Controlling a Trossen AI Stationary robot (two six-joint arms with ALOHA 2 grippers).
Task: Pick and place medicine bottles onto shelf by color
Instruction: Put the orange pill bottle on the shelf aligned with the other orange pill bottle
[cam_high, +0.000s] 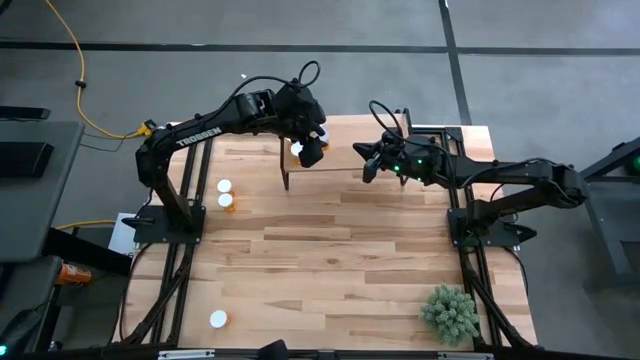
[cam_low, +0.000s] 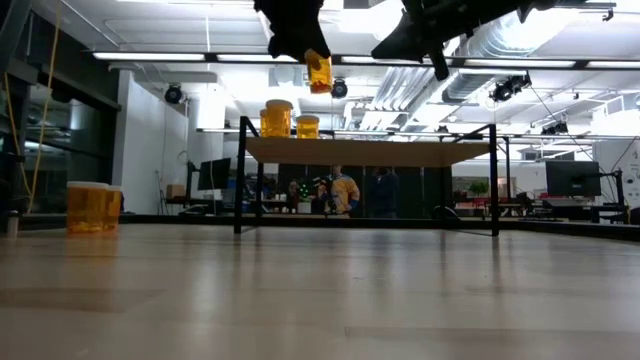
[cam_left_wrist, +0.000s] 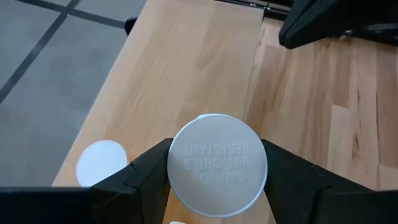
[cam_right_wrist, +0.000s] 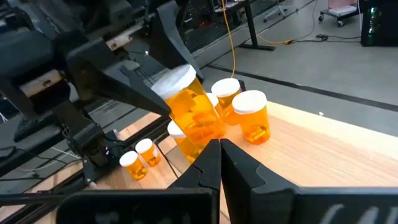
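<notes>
The bottle hangs above the shelf board and would drop, so my left gripper must lower it onto the board before releasing.
My left gripper (cam_high: 311, 150) is shut on an orange medicine bottle with a white cap (cam_low: 319, 72), held above the left end of the shelf (cam_low: 370, 151). The shelf also shows in the high view (cam_high: 340, 140). Four more bottles (cam_low: 277, 118) (cam_low: 307, 126) stand on that end of the shelf. In the right wrist view several bottles (cam_right_wrist: 252, 116) stand there. My right gripper (cam_right_wrist: 219, 154) is shut and empty. It hovers over the shelf's middle (cam_high: 366, 160), pointing at the held bottle (cam_right_wrist: 189, 109). My left gripper pinches the bottle at its white cap (cam_left_wrist: 217, 165) between its two fingers (cam_left_wrist: 146, 171), one on each side. The fingers come from above, pointing down. The bottle hangs below them, tilted, clear of the shelf.
Two bottles (cam_high: 226, 194) stand on the table's left side. They show as a pair in the low view (cam_low: 90, 206). One more bottle (cam_high: 218, 319) stands near the front left. A green plant (cam_high: 450, 312) stands at the front right. People show in the room behind the shelf.
</notes>
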